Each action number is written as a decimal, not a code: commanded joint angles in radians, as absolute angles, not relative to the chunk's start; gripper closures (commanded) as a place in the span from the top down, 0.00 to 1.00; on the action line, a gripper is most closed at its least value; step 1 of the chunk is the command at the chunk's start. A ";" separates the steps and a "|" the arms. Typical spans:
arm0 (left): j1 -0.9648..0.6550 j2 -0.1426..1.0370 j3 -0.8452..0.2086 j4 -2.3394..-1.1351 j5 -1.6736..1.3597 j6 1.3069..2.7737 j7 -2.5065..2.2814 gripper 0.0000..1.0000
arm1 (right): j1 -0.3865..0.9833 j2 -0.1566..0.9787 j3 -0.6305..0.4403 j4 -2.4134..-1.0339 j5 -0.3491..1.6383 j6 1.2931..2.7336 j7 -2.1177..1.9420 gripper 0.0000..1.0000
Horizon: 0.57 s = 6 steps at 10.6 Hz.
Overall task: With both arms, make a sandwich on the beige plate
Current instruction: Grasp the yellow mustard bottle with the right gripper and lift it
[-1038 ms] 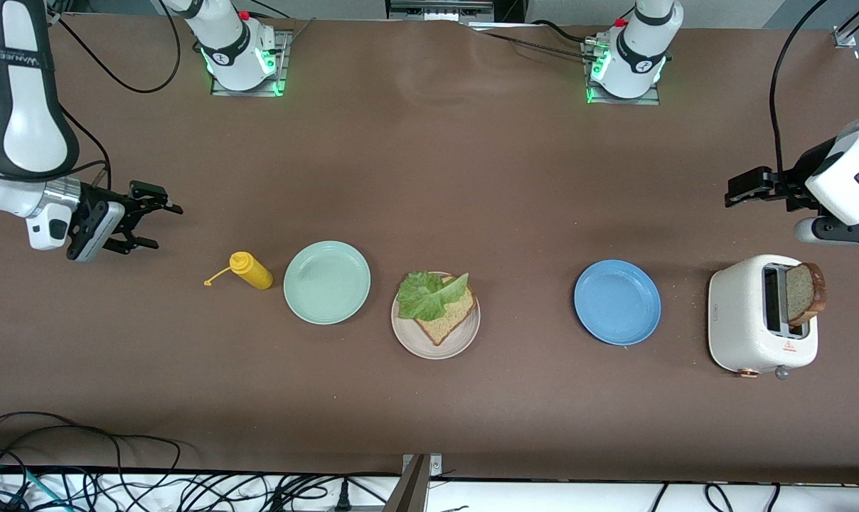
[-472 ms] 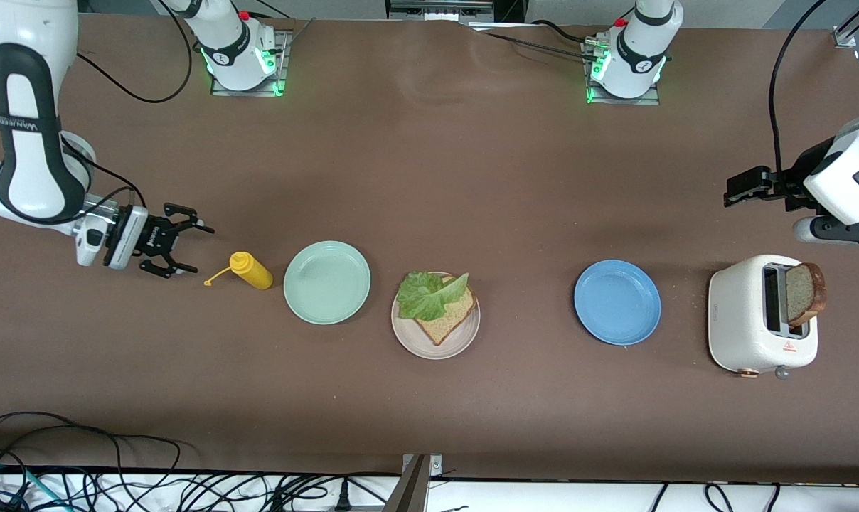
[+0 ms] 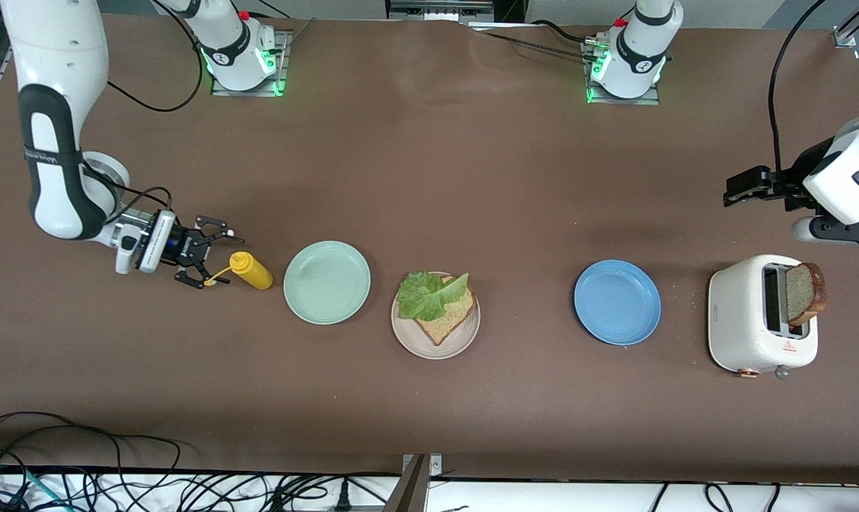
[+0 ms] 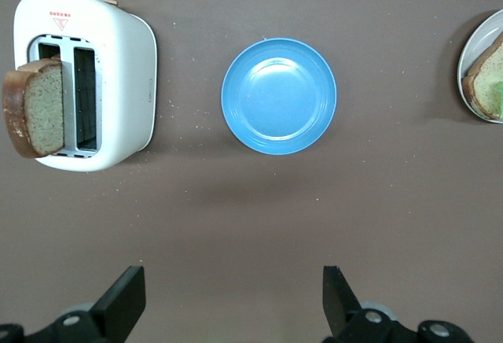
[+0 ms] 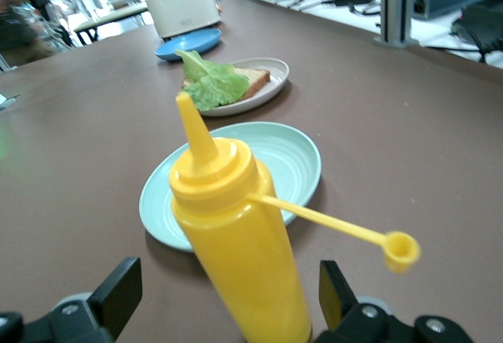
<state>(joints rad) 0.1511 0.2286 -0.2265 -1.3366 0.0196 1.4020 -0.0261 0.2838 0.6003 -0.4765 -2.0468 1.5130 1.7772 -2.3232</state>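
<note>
The squeeze bottle gets narrow toward its top and ends in a thin pointed nozzle. Next, I need to grab the bottle with my right gripper by the straight facing sides of its body.
The beige plate sits mid-table with one bread slice on it and a ruffled green lettuce leaf on top. Another bread slice sticks up from the white toaster at the left arm's end. My left gripper hangs open over bare table near the toaster and waits; its wrist view looks down on the toaster and the bread. My right gripper is low and open. A yellow squeeze bottle stands between its fingers, untouched.
A mint-green plate lies between the yellow bottle and the beige plate. A blue plate lies between the beige plate and the toaster. The bottle's tethered cap hangs out beside the right gripper. Cables run along the table's near edge.
My right arm has swung down and across toward the yellow bottle, bringing its open gripper from well short of the bottle to around it. The left arm has not moved.
</note>
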 commanded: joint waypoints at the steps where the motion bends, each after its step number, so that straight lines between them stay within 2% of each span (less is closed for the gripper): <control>1: 0.156 0.202 -0.227 -1.361 0.009 1.402 -0.003 0.99 | 0.278 0.695 -0.474 -1.965 1.569 1.704 -2.396 1.00; 2: 0.156 0.202 -0.227 -1.361 0.009 1.402 -0.003 0.99 | 0.278 0.701 -0.460 -1.956 1.583 1.704 -2.405 0.99; 3: 0.156 0.202 -0.229 -1.361 0.009 1.402 -0.003 0.99 | 0.275 0.709 -0.451 -1.950 1.598 1.704 -2.417 0.90; 5: 0.156 0.204 -0.229 -1.361 0.009 1.402 -0.003 0.99 | 0.279 0.722 -0.446 -1.918 1.615 1.704 -2.425 0.33; 6: 0.156 0.204 -0.229 -1.361 0.009 1.402 -0.003 0.99 | 0.279 0.730 -0.445 -1.904 1.615 1.704 -2.418 0.15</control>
<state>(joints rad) 0.1511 0.2285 -0.2266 -1.3368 0.0196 1.4020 -0.0258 0.2836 0.7034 -0.4489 -1.9422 1.5939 1.7221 -2.4095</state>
